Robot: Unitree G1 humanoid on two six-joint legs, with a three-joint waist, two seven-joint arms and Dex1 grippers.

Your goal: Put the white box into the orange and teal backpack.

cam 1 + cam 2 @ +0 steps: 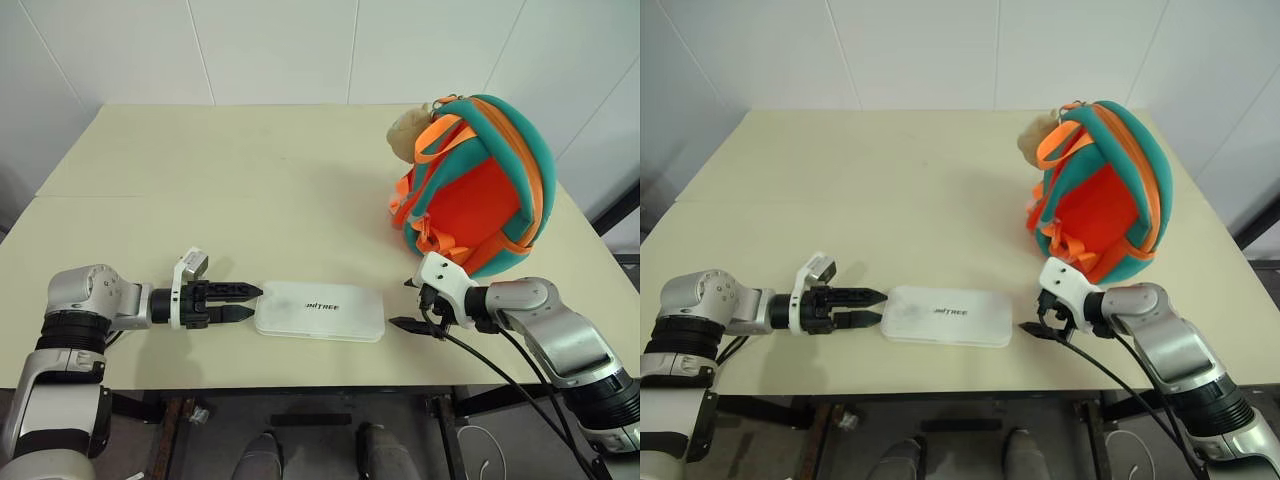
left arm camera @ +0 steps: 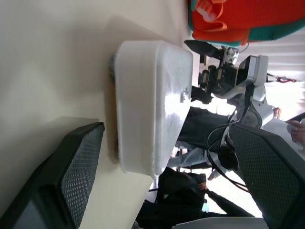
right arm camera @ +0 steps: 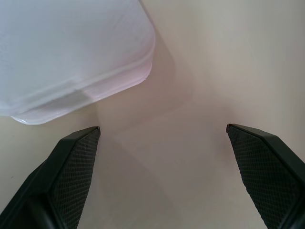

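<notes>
My right gripper grabs the backpack by its teal and orange edge (image 1: 450,165) next, which gets the backpack ready for the white box (image 1: 320,310).
The white box (image 1: 320,310) lies flat near the table's front edge, its dark lettering facing up. My left gripper (image 1: 255,302) is open at the box's left end, and in the left wrist view that end (image 2: 152,100) sits just ahead of the two fingers (image 2: 76,171). My right gripper (image 1: 400,303) is open a little off the box's right end, with bare table between its fingers (image 3: 71,171) and the box's corner (image 3: 71,52) beside them. The orange and teal backpack (image 1: 480,185) stands at the back right, behind the right gripper, with a beige plush charm (image 1: 408,130) on its left side.
The beige table (image 1: 200,200) stretches wide to the left and back. Its front edge (image 1: 320,372) runs just below the box. Black cables (image 1: 500,375) hang from my right wrist over that edge. White walls close in the back and sides.
</notes>
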